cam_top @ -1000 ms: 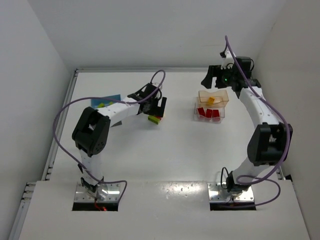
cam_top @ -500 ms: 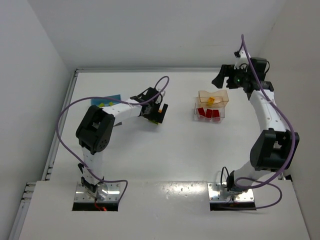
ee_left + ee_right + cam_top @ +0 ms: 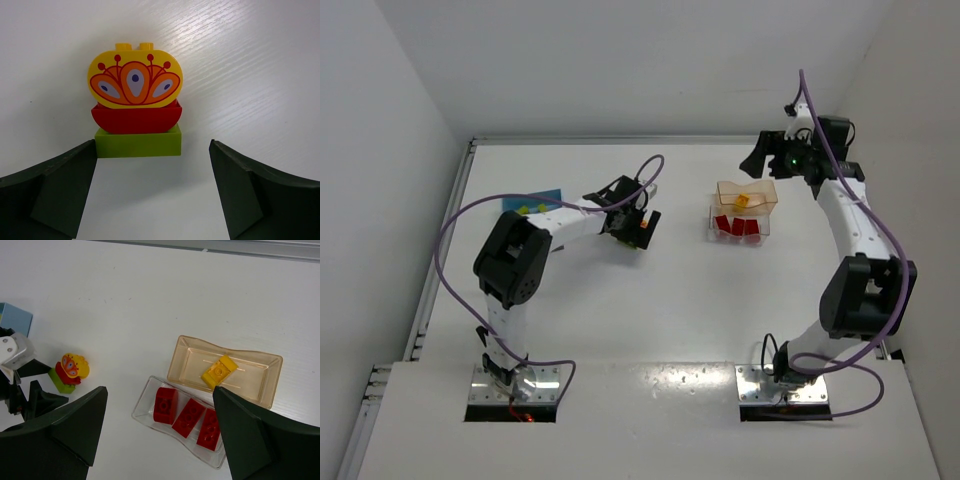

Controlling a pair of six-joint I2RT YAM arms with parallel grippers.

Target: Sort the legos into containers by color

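My left gripper should reach the stack (image 3: 135, 100) and take hold of its lime green base (image 3: 138, 145), so the yellow and red legos stay free to pull off.
A lego stack (image 3: 135, 100) lies on the table: lime green base, red middle, rounded yellow top with a printed pattern. My left gripper (image 3: 152, 150) is open, and the stack sits just beyond its fingertips. In the top view the left gripper (image 3: 642, 230) covers most of the stack. The stack also shows in the right wrist view (image 3: 70, 372). A clear tub (image 3: 145, 402) holds three red legos (image 3: 189, 415). An amber transparent tub (image 3: 260, 385) holds one yellow lego (image 3: 219, 371). My right gripper (image 3: 159, 390) is open and empty, high above the tubs.
A light blue open box (image 3: 532, 203) with lime and yellow pieces in it lies at the back left, also at the left edge of the right wrist view (image 3: 14, 317). The tubs (image 3: 713, 215) sit back right. White walls enclose the table.
The left gripper has moved a little right, over the stack. The right arm swung right, away from the amber tub, then moved slightly back left.
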